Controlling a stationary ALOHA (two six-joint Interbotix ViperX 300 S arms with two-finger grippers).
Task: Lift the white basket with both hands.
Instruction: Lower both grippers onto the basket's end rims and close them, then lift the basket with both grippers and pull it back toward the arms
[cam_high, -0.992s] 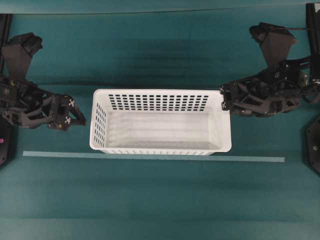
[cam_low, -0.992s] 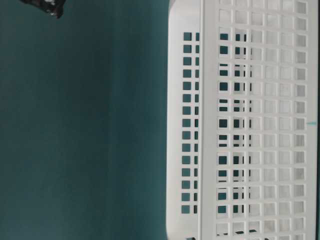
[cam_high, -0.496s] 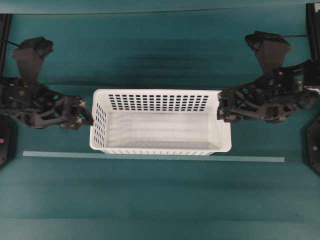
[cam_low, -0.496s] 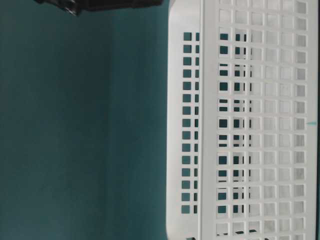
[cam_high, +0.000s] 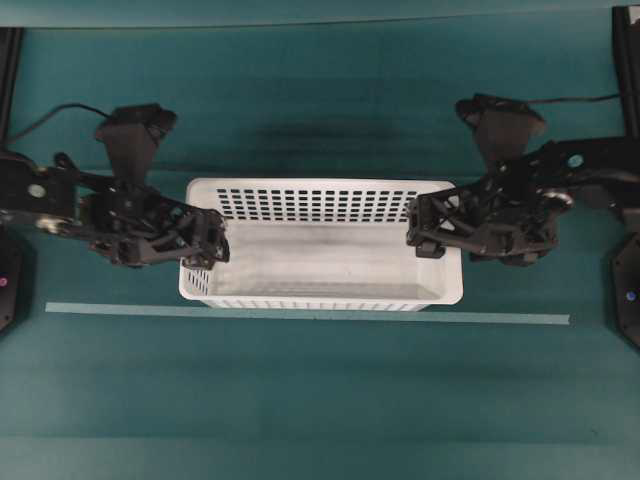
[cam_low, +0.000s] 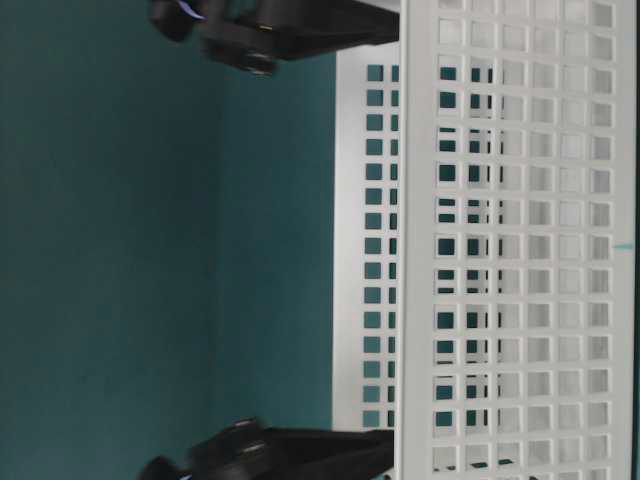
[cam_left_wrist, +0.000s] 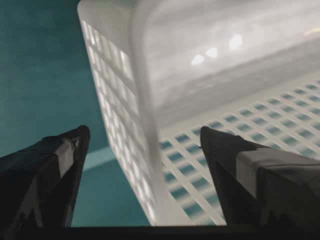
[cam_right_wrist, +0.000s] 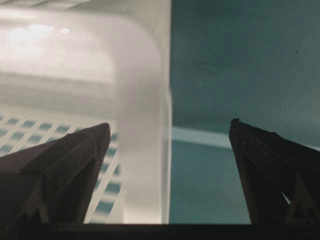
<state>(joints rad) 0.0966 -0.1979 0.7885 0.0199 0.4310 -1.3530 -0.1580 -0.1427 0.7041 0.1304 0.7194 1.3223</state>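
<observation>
The long open basket stretches well beyond the fingers' spread, so the robot's left gripper needs to grab it next by its narrow end rim (cam_left_wrist: 149, 135).
The white basket (cam_high: 320, 255) stands on the teal table, long side across the overhead view, with nothing inside. My left gripper (cam_high: 208, 250) is open astride the basket's left end wall. In the left wrist view the rim (cam_left_wrist: 150, 100) runs between the two fingers (cam_left_wrist: 55, 170), one outside and one inside, without touching them. My right gripper (cam_high: 425, 235) is open astride the right end wall. The right wrist view shows that wall (cam_right_wrist: 140, 100) between the spread fingers (cam_right_wrist: 65, 165), nearer the inner one. At table level the basket (cam_low: 520, 250) fills the right side.
A pale tape strip (cam_high: 300, 313) lies on the table just in front of the basket. Black arm bases sit at the left edge (cam_high: 8, 290) and the right edge (cam_high: 628, 290). Teal cloth surrounds the basket on all sides.
Both arms have moved inward from beside the basket until each gripper straddles an end wall. The right gripper has opened wide. The basket has not moved.
</observation>
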